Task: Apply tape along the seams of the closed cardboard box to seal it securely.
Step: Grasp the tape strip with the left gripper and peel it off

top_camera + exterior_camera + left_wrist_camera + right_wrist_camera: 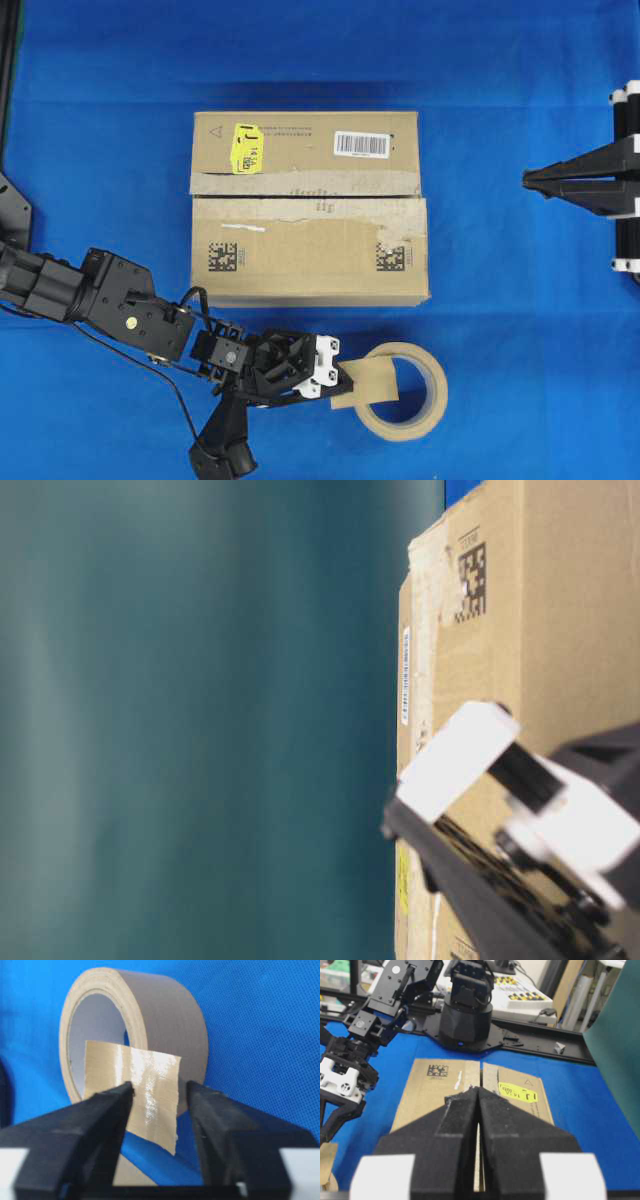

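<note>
The tan tape piece should seal the box's seam (306, 197), so my left gripper will next grab it by its loose end (350, 390).
The cardboard box (308, 236) lies mid-table with its yellow sticker (246, 148) at the far left. The seam (300, 197) runs along its length between pale, torn old tape strips. The tape piece (370, 386) sticks out from the beige tape roll (418, 392) in front of the box. My left gripper (345, 385) is open, and its jaws stand on either side of the tape piece (150, 1095) without closing on it. My right gripper (527, 178) is shut and empty, off the box's right end, pointing along the seam (481, 1072).
The blue cloth (520, 330) covers the table. The left arm's body (120, 300) lies across the front left. In the table-level view the box (530, 630) stands behind a blurred gripper finger (455, 760). A black arm base (467, 1020) stands beyond the box.
</note>
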`<state>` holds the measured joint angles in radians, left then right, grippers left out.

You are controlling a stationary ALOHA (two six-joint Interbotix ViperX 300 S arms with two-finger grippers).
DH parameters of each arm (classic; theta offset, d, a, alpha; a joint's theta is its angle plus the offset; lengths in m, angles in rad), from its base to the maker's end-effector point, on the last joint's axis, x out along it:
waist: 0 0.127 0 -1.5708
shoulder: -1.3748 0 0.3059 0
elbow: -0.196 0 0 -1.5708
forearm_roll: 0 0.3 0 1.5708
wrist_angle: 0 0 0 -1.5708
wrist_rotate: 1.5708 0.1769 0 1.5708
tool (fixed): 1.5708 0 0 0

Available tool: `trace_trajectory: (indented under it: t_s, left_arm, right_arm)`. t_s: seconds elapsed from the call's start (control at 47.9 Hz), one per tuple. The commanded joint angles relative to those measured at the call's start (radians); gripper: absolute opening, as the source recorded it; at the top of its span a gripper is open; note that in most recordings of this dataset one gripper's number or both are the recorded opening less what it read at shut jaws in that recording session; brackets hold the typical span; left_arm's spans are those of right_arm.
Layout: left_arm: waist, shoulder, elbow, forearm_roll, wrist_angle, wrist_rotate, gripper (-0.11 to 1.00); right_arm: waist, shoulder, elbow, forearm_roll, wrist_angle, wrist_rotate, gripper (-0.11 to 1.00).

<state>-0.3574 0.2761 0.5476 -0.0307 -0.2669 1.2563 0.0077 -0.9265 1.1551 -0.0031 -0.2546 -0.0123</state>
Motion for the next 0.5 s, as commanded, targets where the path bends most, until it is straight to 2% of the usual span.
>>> trace_trajectory:
  t_s: [0.0, 0.271, 0.48]
  left_arm:
    - [-0.009, -0.032, -0.009, -0.003, -0.003, -0.003, 0.36]
    - [-0.011, -0.078, 0.023, -0.006, 0.005, -0.005, 0.03]
    - [-0.012, -0.089, 0.012, -0.006, 0.020, -0.005, 0.02]
  right_arm:
    - [0.003, 0.006, -0.023, -0.003, -0.005, -0.002, 0.00]
    - [0.003, 0.006, -0.023, -0.003, -0.006, -0.003, 0.00]
    - [0.003, 0.008, -0.023, -0.003, -0.009, -0.003, 0.00]
